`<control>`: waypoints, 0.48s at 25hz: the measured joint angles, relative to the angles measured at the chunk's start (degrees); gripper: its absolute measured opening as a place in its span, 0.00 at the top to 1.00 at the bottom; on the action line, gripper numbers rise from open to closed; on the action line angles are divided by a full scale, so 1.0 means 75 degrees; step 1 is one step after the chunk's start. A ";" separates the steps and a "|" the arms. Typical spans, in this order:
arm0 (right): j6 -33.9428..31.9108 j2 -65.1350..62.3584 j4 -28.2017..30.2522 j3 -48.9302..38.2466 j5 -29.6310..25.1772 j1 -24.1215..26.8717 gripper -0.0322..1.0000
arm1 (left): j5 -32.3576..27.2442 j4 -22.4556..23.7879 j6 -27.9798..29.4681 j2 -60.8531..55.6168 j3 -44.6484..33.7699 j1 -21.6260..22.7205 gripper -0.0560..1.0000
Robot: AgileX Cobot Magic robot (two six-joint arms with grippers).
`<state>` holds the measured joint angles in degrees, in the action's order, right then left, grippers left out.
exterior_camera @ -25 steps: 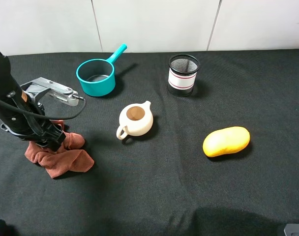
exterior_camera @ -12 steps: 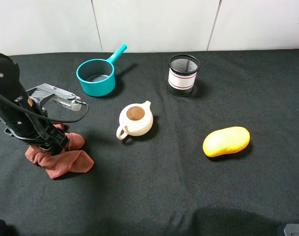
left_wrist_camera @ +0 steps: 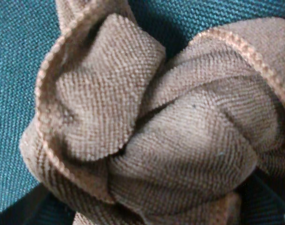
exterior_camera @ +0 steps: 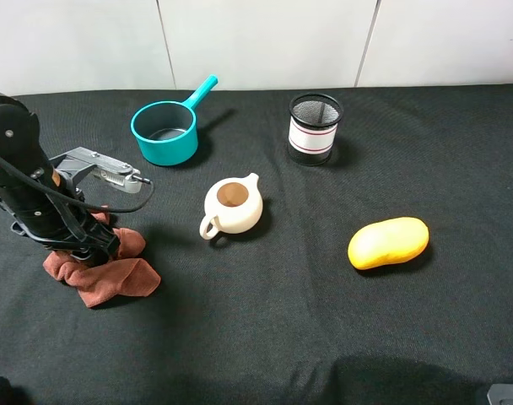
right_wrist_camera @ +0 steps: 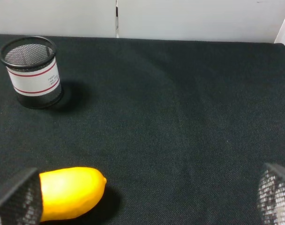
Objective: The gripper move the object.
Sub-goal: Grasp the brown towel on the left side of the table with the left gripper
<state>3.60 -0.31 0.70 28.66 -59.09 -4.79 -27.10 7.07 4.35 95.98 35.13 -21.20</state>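
Observation:
The bunched cloth rises between my low fingers and would be caught if I closed now, so my left gripper should close on the cloth.
A crumpled reddish-brown cloth lies on the black table at the left. My left gripper is pressed down into the cloth's near top. In the left wrist view the bunched cloth fills most of the frame, and the fingers show at the two bottom corners, wide apart. My right gripper is open and empty, held high above the table, with its mesh-patterned fingertips at the frame's edges. A yellow mango-shaped object lies at the right and also shows in the right wrist view.
A cream teapot stands mid-table. A teal saucepan is at the back left. A black mesh pen cup stands at the back centre and shows in the right wrist view. The left arm's cable loops beside the cloth.
The left arm has leaned slightly to the right over the cloth. The cloth has stayed on the table with almost the same shape. Nothing else moved.

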 joint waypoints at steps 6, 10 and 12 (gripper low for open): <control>0.0000 0.0000 0.0000 0.0000 0.0000 0.0000 0.30 | 0.0006 0.0000 0.0000 0.0000 0.0000 0.0000 0.31; 0.0000 0.0000 0.0000 0.0000 0.0000 0.0000 0.30 | 0.0006 0.0000 0.0000 0.0000 0.0000 0.0000 0.31; 0.0000 0.0000 0.0000 0.0000 0.0000 0.0000 0.30 | 0.0006 0.0000 0.0000 0.0000 0.0000 0.0000 0.31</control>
<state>3.60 -0.31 0.70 28.66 -59.09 -4.79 -27.05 7.07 4.35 95.98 35.13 -21.20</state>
